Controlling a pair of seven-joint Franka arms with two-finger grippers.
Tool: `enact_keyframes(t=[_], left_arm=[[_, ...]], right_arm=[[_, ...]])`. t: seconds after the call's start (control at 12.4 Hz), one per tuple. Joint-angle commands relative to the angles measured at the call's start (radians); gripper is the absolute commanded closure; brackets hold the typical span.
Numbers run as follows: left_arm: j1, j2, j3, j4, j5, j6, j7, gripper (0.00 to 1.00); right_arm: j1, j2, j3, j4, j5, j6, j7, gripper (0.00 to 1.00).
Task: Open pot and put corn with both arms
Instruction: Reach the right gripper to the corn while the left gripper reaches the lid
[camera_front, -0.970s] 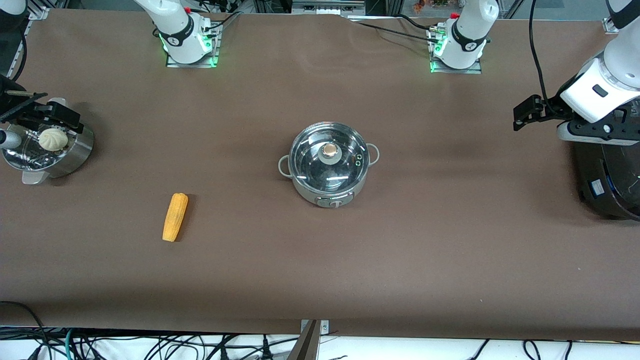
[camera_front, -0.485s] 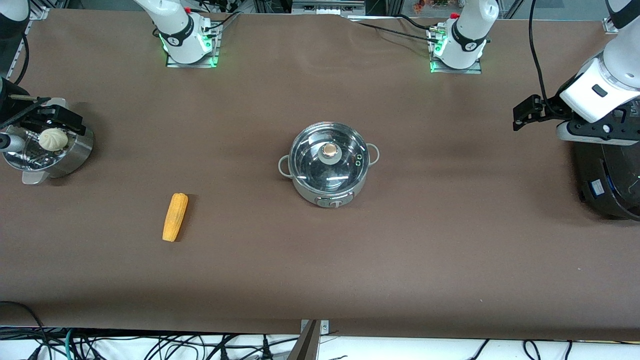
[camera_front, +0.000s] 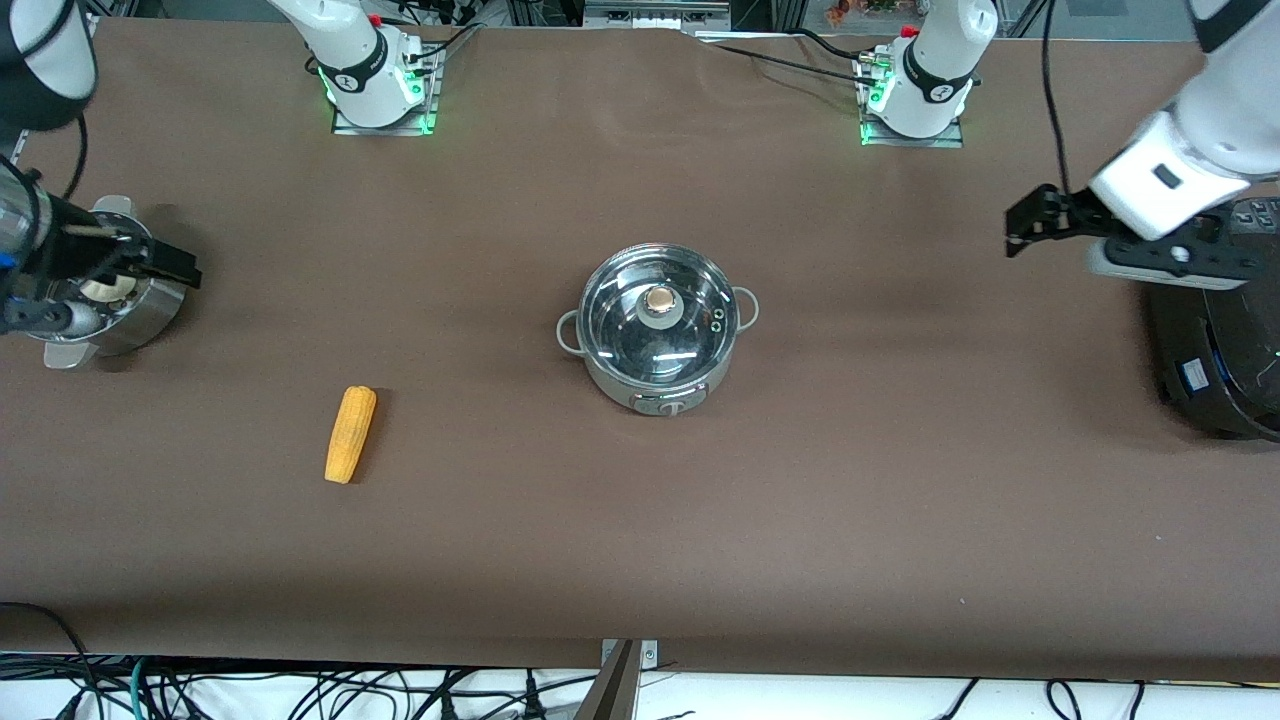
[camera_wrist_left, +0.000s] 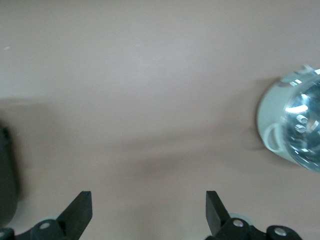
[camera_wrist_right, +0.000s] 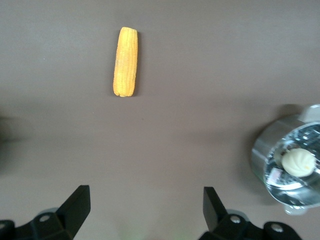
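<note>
The lidded pot needs to be opened for the corn (camera_front: 350, 433). My left gripper should next grab the glass lid by its knob (camera_front: 660, 300).
The steel pot (camera_front: 657, 372) stands mid-table with its glass lid (camera_front: 690, 330) on; the lid's knob (camera_front: 658, 300) is at its centre. The yellow-orange corn (camera_front: 350, 433) lies on the table nearer the front camera, toward the right arm's end. My right gripper (camera_front: 178, 266) is open and empty over the steamer basket's edge. In the right wrist view its open gripper (camera_wrist_right: 146, 202) shows over bare table, with the corn (camera_wrist_right: 125, 61) well clear of it. My left gripper (camera_front: 1030, 225) is open and empty, up beside the rice cooker. In the left wrist view it (camera_wrist_left: 148, 205) is over bare table, and the pot (camera_wrist_left: 295, 127) shows at the edge.
A perforated steel steamer basket (camera_front: 150, 310) holding a white bun (camera_wrist_right: 298, 162) stands at the right arm's end. A large black rice cooker (camera_front: 1215, 350) stands at the left arm's end. Brown table cloth lies between pot, corn and both ends.
My right gripper has come down a little, now covering most of the bun. My left gripper has shifted a little toward the pot. Pot and corn have not moved.
</note>
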Motion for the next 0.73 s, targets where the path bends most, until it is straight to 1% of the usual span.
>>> enact_keyframes(t=[0.0,0.08,0.16,0.24,0.4,0.48,0.57,0.65], left_arm=[[-0.093,0.063,-0.078,0.034,-0.017,-0.002,-0.154,0.0],[-0.134,0.101,-0.098,0.035,-0.043,0.031,-0.256,0.0],[-0.183,0.155,-0.103,0.035,-0.042,0.118,-0.353,0.0],[-0.231,0.186,-0.103,0.035,-0.036,0.193,-0.456,0.0],[-0.308,0.305,-0.103,0.035,-0.03,0.33,-0.619,0.0],[-0.366,0.37,-0.102,0.037,-0.027,0.413,-0.712,0.0],[-0.403,0.413,-0.1,0.055,-0.009,0.476,-0.804,0.0],[-0.43,0.448,-0.102,0.079,0.014,0.49,-0.873,0.0]], right_arm=[[0.005,0.135,0.0,0.001,0.083,0.125,0.0,0.0],[0.018,0.196,0.0,-0.005,0.094,0.188,0.002,0.0],[0.025,0.245,0.0,-0.025,0.103,0.245,0.015,0.0],[0.028,0.28,0.0,-0.072,0.112,0.341,0.069,0.0],[0.058,0.343,0.0,-0.144,0.112,0.534,0.091,0.0],[0.066,0.38,0.0,-0.149,0.112,0.584,0.092,0.0],[0.074,0.409,0.0,-0.149,0.112,0.624,0.092,0.0],[0.077,0.434,0.0,-0.151,0.112,0.662,0.092,0.0]])
